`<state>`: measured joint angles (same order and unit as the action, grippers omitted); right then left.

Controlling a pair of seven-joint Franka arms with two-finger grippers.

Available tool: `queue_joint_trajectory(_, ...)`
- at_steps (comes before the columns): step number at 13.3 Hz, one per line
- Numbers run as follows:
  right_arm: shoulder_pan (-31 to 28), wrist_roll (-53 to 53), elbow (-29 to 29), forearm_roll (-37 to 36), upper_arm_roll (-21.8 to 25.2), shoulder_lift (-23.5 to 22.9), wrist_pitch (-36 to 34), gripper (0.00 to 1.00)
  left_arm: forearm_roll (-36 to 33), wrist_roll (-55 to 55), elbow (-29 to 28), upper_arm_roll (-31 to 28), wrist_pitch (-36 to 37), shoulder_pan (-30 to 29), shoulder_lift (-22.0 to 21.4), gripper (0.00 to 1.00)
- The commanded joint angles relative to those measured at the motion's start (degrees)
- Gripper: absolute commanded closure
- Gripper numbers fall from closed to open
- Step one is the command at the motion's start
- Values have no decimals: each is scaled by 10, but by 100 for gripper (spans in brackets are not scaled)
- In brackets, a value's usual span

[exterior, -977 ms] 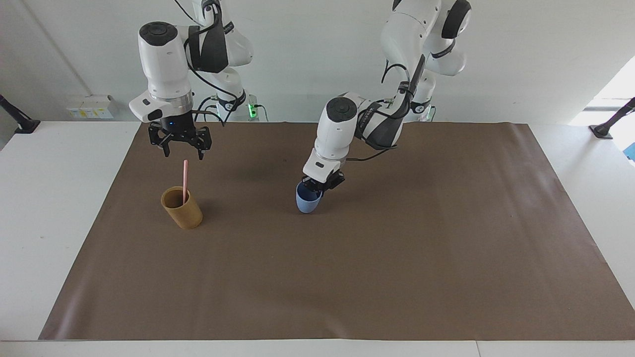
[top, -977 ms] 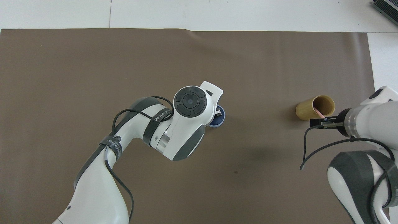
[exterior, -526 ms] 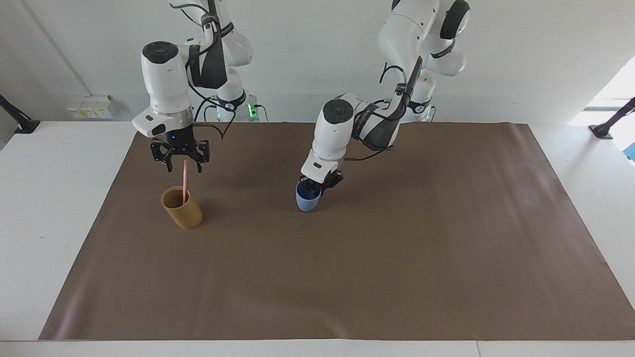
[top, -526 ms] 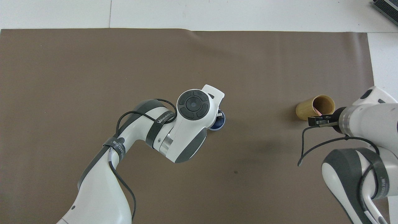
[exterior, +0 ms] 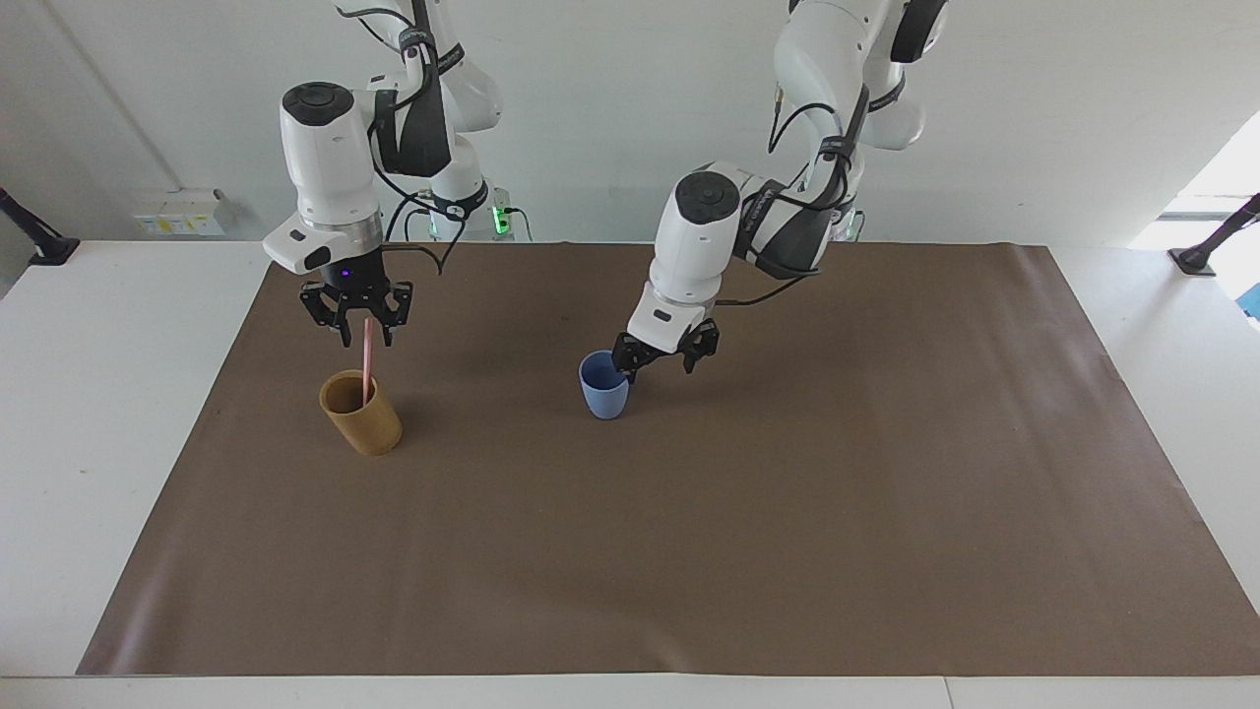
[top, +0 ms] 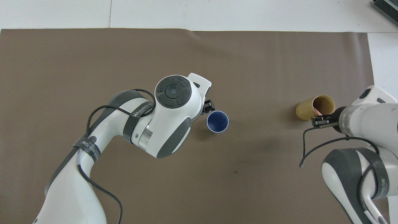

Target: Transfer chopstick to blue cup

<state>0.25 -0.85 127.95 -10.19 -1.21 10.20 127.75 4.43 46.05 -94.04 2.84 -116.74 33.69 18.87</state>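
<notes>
I should next grab the exposed top end of the chopstick with my right gripper to transfer it, since the tan cup's side closes around the lower part of the chopstick (exterior: pixel 366 359).
The pale-pink chopstick (exterior: pixel 366 359) stands upright in the tan cup (exterior: pixel 361 418) toward the right arm's end. My right gripper (exterior: pixel 365 340) is open, low over that cup, with a finger on each side of the stick's top. The blue cup (exterior: pixel 603 386) stands upright and empty mid-table. My left gripper (exterior: pixel 660 362) is open and empty, beside the blue cup's rim, toward the left arm's end. In the overhead view the blue cup (top: pixel 217 121), tan cup (top: pixel 314 108), chopstick (top: pixel 317 110) and right gripper (top: pixel 323 121) show; the left wrist hides most of the left gripper.
A brown mat (exterior: pixel 787 512) covers most of the white table (exterior: pixel 89 414). Both cups stand on the half of it nearer the robots. Small boxes (exterior: pixel 177 212) sit by the wall at the right arm's end.
My left gripper let go of the blue cup, opened and moved off it toward the left arm's end. My right gripper came down around the chopstick's top and its fingers narrowed.
</notes>
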Motion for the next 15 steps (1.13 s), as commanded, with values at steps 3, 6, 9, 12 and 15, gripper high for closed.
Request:
queue_joint_trajectory(3, -14, -38, 4, -9, -4, 4, -14, 67, 5, -146, -17, 3, 109, -116, -94, 0)
queue_joint_trajectory(6, -17, -48, 3, -10, -4, 4, -15, 92, 5, -265, -15, 2, 180, -200, -143, 0)
queue_joint_trajectory(9, -17, -49, -3, -10, -4, 0, -15, 100, 5, -370, -11, 2, 237, -268, -171, 0)
queue_joint_trajectory(12, -17, -61, -28, -9, -4, 0, -32, 100, 0, -455, -6, 1, 272, -324, -194, 0)
queue_joint_trajectory(15, -16, -63, -71, -8, -4, 0, -108, 100, -45, -487, 17, -1, 304, -341, -203, 0)
